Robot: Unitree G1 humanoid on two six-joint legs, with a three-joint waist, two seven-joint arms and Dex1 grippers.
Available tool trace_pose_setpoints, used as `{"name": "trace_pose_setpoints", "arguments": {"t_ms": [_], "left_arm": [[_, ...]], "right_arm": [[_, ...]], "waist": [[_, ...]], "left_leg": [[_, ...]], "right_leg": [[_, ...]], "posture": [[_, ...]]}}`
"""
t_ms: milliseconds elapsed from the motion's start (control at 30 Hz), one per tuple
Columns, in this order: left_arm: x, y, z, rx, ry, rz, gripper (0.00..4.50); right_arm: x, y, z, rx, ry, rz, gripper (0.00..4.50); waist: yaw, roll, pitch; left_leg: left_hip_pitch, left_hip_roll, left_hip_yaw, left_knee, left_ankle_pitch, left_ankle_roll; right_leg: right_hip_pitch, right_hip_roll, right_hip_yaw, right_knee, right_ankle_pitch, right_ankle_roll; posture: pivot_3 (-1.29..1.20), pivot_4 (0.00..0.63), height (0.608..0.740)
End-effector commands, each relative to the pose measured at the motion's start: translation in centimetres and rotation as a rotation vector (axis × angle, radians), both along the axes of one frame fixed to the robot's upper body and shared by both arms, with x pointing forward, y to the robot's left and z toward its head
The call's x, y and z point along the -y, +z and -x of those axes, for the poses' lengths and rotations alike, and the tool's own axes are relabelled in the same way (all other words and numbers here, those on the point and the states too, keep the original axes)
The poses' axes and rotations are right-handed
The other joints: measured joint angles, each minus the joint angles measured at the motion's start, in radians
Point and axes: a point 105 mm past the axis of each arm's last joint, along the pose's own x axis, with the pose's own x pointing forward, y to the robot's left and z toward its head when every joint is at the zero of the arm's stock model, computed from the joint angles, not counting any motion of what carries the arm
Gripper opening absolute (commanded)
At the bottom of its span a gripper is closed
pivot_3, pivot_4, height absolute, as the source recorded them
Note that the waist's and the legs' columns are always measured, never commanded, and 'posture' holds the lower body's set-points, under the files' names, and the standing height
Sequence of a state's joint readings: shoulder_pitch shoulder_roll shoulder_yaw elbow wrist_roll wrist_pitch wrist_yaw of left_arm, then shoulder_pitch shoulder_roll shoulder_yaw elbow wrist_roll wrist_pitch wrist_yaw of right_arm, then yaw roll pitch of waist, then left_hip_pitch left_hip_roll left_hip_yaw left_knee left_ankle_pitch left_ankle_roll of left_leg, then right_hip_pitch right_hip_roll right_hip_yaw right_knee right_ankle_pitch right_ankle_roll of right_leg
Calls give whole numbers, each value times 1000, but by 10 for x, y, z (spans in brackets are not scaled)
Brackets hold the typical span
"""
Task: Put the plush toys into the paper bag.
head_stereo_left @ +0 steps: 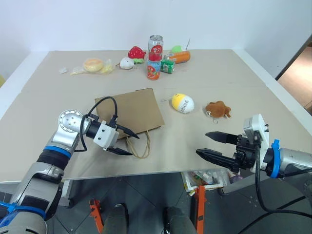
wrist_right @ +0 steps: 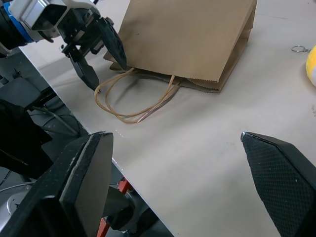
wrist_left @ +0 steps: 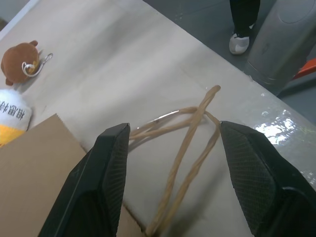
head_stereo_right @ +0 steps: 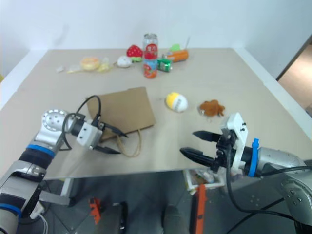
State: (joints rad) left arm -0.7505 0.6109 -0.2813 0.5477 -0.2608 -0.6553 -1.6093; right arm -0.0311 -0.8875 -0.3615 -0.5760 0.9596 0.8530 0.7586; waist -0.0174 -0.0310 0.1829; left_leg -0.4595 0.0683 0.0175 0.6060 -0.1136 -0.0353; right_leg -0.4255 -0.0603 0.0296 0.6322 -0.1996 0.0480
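I need to grab the paper bag [head_stereo_left: 131, 111] next with my left gripper by the cord loop [head_stereo_left: 130, 145] that sticks out past its opening, since the bag lies flat.
The brown paper bag [head_stereo_left: 131, 111] lies flat on the table, mouth toward me, with its cord handles [head_stereo_left: 142, 146] looped on the tabletop. My left gripper [head_stereo_left: 132, 145] is open at the handles, one black finger on each side of the loops [wrist_left: 182, 158], not pinching them. To the right of the bag lie the yellow and white egg-shaped plush toy [head_stereo_left: 182, 103] and the brown furry plush toy [head_stereo_left: 217, 108] with a key ring. My right gripper [head_stereo_left: 202, 143] hangs open and empty near the table's front edge, below the brown toy.
At the far side stand a red can [head_stereo_left: 155, 47], a smaller can [head_stereo_left: 153, 70], a green can [head_stereo_left: 167, 66], an orange carrot-like thing [head_stereo_left: 179, 57], a red strawberry toy [head_stereo_left: 137, 52], a small white toy [head_stereo_left: 126, 63] and a wrapped bun [head_stereo_left: 93, 65]. The table's front edge [head_stereo_left: 146, 171] runs just below both grippers.
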Motion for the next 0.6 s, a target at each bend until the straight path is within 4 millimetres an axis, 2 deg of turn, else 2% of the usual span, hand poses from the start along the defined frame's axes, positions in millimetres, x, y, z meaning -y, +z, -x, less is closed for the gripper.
{"name": "trace_pose_setpoints", "arguments": {"t_ms": [33, 133, 167, 200, 300, 367, 500, 600], "left_arm": [[10, 8, -6, 41, -20, 18, 2960], [14, 12, -8, 35, -18, 45, 2276], [14, 11, -8, 36, -20, 36, 1839], [13, 9, -9, 34, -19, 28, 1627], [11, 7, -8, 25, -16, 26, 373], [11, 8, -8, 23, -17, 27, 43], [9, 10, -8, 20, -7, 38, 43], [11, 22, -13, -20, 41, 110, 43]], "right_arm": [[-1, 13, 4, 61, 2, -1, 4500], [-1, 13, 4, 63, -2, -3, 4500], [-1, 13, 4, 63, -3, -3, 4500], [-1, 13, 4, 64, -4, -4, 4500], [-1, 12, 4, 65, -7, -3, 4500], [-1, 12, 4, 66, -9, -3, 4500], [-1, 12, 4, 68, -9, -2, 4500], [-1, 12, 2, 72, -15, -5, 4500]], "waist": [[0, 0, 0], [0, 0, 0], [0, 0, 0], [0, 0, 0], [0, 0, 0], [-1, 0, 0], [0, 0, 0], [0, 0, 0]], "left_leg": [[0, 0, 0, 0, 0, 0], [0, 0, 0, 0, 0, 0], [0, 0, 0, 0, 0, 0], [0, 0, 0, 0, 0, 0], [0, 0, 0, 0, 0, 0], [0, 0, 0, 0, 0, 0], [0, 0, -1, 0, 0, 0], [0, 0, -1, 0, 0, 0]], "right_leg": [[0, 0, 0, 0, 0, 0], [0, 0, 0, 0, 0, 0], [0, 0, 0, 0, 0, 0], [0, 0, 0, 0, 0, 0], [0, 0, 0, 0, 0, 0], [0, 0, 0, 0, 0, 0], [0, 0, 0, 0, 0, 0], [0, 0, 0, 0, 0, 0]], "posture": [[0, 150, 740], [0, 150, 740], [0, 150, 740], [0, 150, 740], [0, 150, 740], [0, 150, 740], [0, 150, 740], [0, 150, 740]]}}
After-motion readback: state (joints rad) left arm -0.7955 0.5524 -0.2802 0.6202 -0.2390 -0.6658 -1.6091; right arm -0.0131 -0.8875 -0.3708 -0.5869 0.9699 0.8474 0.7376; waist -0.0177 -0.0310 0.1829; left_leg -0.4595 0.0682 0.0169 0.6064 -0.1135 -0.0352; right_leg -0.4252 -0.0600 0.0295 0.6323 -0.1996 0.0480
